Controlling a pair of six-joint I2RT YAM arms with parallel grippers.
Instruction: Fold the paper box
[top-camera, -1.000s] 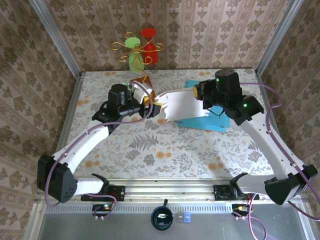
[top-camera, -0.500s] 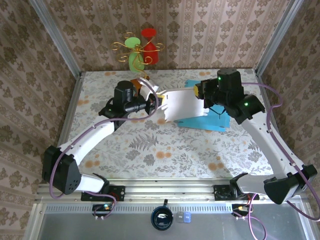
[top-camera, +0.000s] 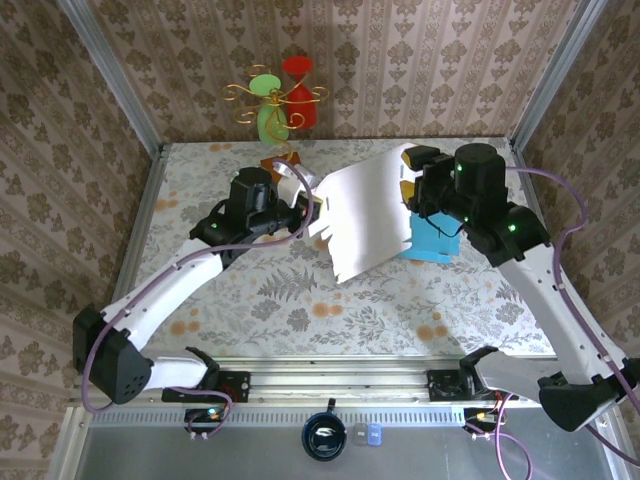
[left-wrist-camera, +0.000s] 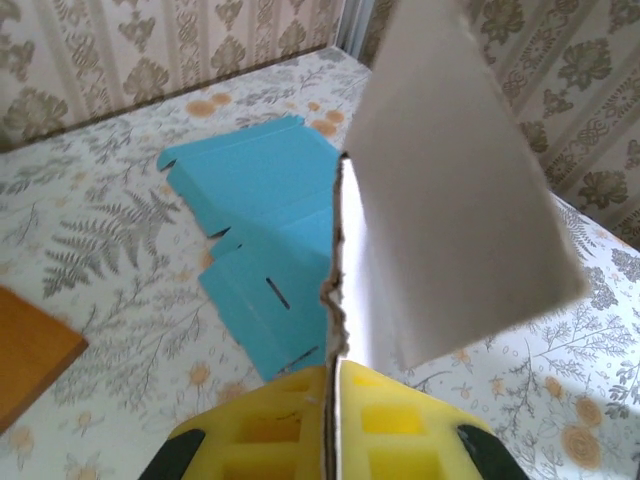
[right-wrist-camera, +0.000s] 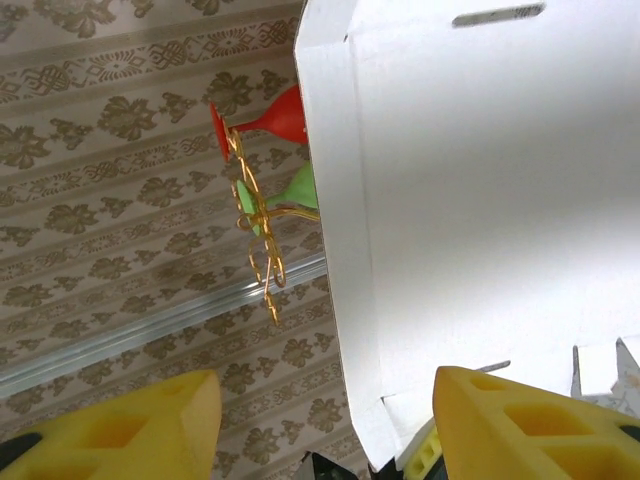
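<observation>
I will pinch the white paper box by its thin far edge (right-wrist-camera: 334, 236) next with my right gripper. The notched side flaps then stay free to fold.
The paper box is a flat white sheet (top-camera: 365, 220) held off the table and tilted, its notched edge toward the near side. My left gripper (top-camera: 308, 207) is shut on the sheet's left edge; in the left wrist view the yellow fingers (left-wrist-camera: 400, 415) press together with the thin paper edge (left-wrist-camera: 338, 300) clamped between them. My right gripper (top-camera: 408, 173) stands open at the sheet's right side. In the right wrist view the white sheet (right-wrist-camera: 480, 200) rises in front of the spread fingers (right-wrist-camera: 520, 420), and neither finger presses it. A blue sheet (top-camera: 432, 238) lies on the table under it.
A gold wire stand with a red and a green cup (top-camera: 283, 95) stands at the back wall, also seen from the right wrist (right-wrist-camera: 265, 170). An orange block (top-camera: 280, 165) lies behind the left gripper. Patterned walls enclose the table (top-camera: 300, 300) on three sides.
The left gripper closed on the sheet's left edge. The right gripper then opened and let go. The sheet has swung up and toward the near side, uncovering less of the blue sheet.
</observation>
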